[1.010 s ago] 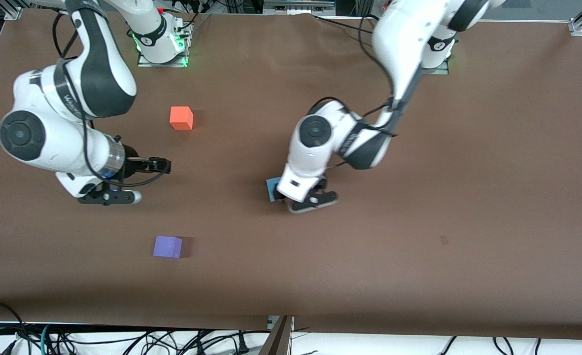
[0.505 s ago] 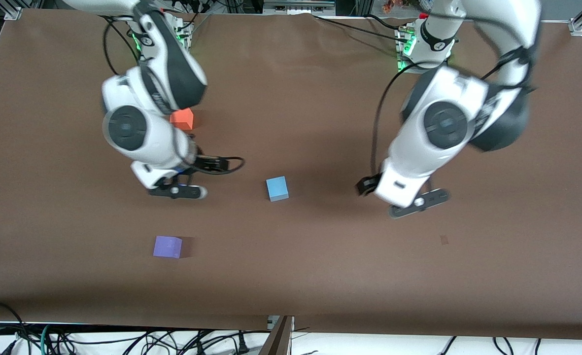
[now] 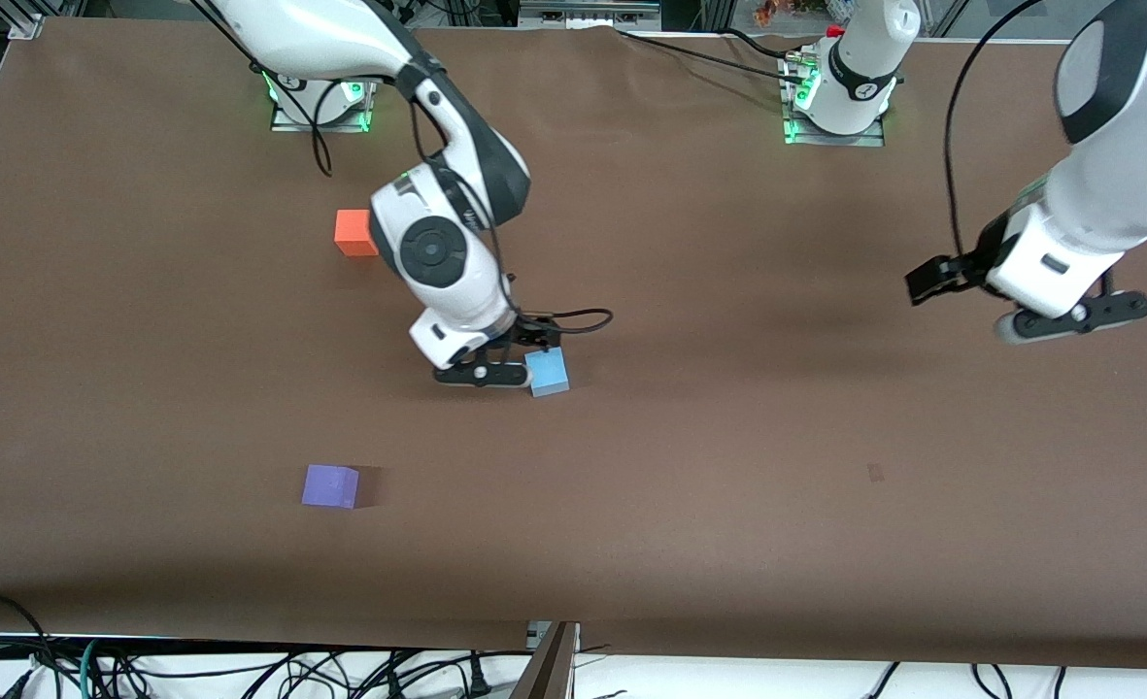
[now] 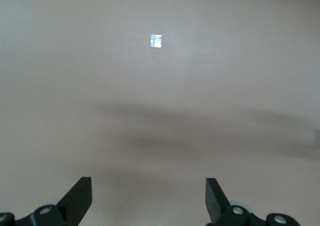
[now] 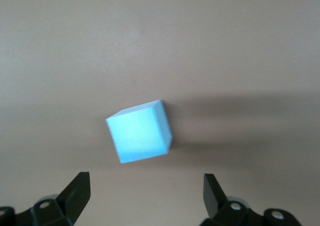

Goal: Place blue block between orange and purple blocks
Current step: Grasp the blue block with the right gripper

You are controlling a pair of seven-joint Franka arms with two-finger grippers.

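My right gripper isn't done yet with its next job. It should grab the sky-blue block (image 3: 547, 372) by two opposite sides.
The sky-blue block (image 3: 547, 372) sits on the brown table near the middle. It also shows in the right wrist view (image 5: 140, 131), just ahead of the fingertips and not between them. My right gripper (image 3: 507, 365) is open and low beside the block, on the side toward the right arm's end; in its own view (image 5: 145, 193) the jaws stand wide. The orange block (image 3: 354, 233) is partly hidden by the right arm. The purple block (image 3: 330, 485) lies nearer the front camera. My left gripper (image 3: 1059, 316) is open and empty over bare table at the left arm's end (image 4: 148, 196).
A small mark (image 3: 875, 473) is on the table toward the left arm's end, and it shows as a pale patch in the left wrist view (image 4: 156, 41). Cables hang along the table's front edge (image 3: 573, 636).
My left gripper has drawn back toward its own end. My right arm has swung across from near the orange block to beside the blue block.
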